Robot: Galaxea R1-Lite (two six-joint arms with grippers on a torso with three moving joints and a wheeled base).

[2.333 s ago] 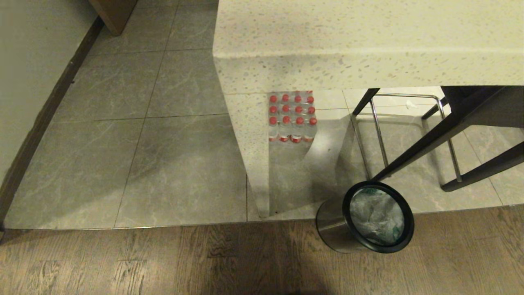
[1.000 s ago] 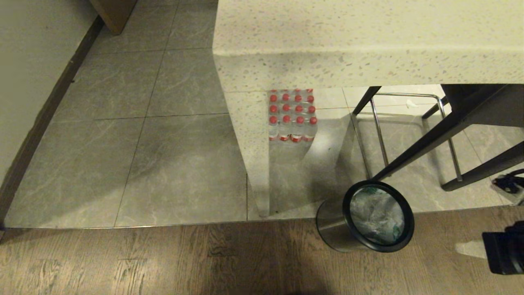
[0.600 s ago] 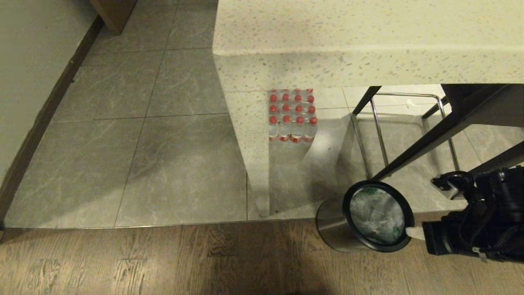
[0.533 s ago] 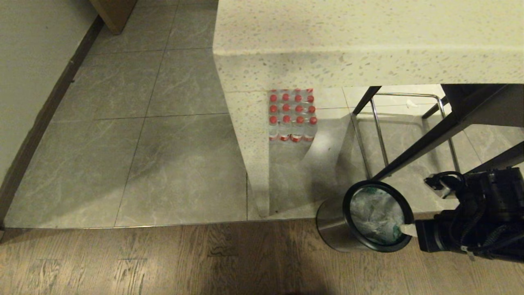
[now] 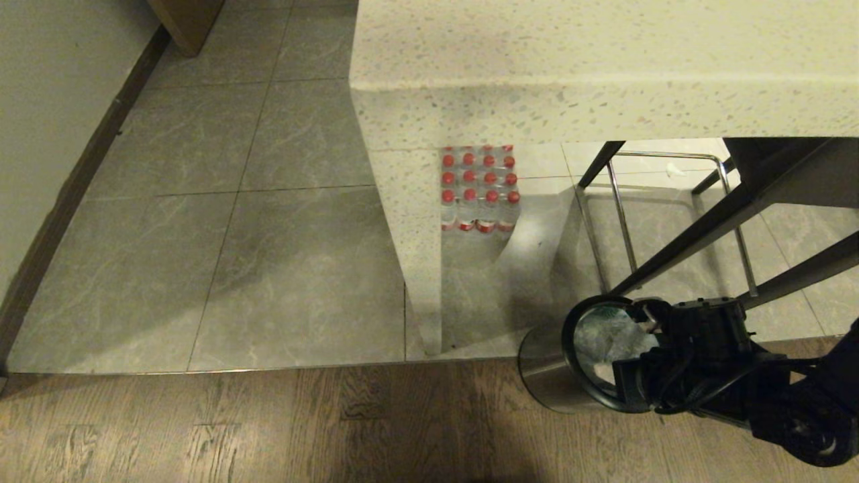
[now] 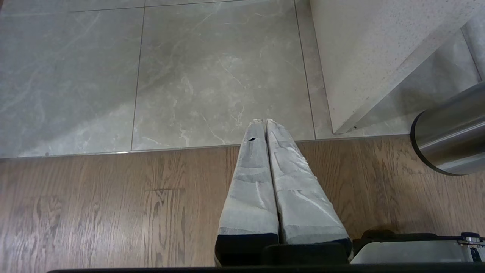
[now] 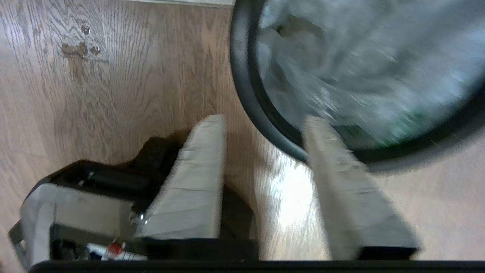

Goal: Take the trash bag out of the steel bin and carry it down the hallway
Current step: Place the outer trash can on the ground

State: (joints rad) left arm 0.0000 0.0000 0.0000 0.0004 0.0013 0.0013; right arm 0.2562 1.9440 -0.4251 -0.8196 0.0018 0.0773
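The right gripper grabs the bin's black ring rim next, to remove the trash bag (image 5: 597,339) (image 7: 341,64).
The steel bin (image 5: 542,376) stands on the wood floor by the counter's leg, its black ring rim (image 5: 569,335) facing up. Inside lies the trash bag (image 5: 597,339), crumpled translucent white with green print. My right arm (image 5: 698,355) reaches in from the right and covers the bin's right half. In the right wrist view my right gripper (image 7: 265,119) is open and empty, one finger over the rim (image 7: 246,87) and bag (image 7: 341,64), the other over the floor. My left gripper (image 6: 261,121) is shut and empty, hanging parked left of the bin (image 6: 451,136). The hallway's grey tiles (image 5: 201,235) run off to the left.
A speckled stone counter (image 5: 570,60) overhangs the bin. A pack of red-capped bottles (image 5: 478,191) sits under it. Black stool legs (image 5: 704,235) and a chrome footrest (image 5: 621,221) stand right behind the bin. A wall with dark baseboard (image 5: 60,201) borders the left.
My right arm has come in from the right edge and moved left until it hangs over the bin's right half. The bin and bag have not moved.
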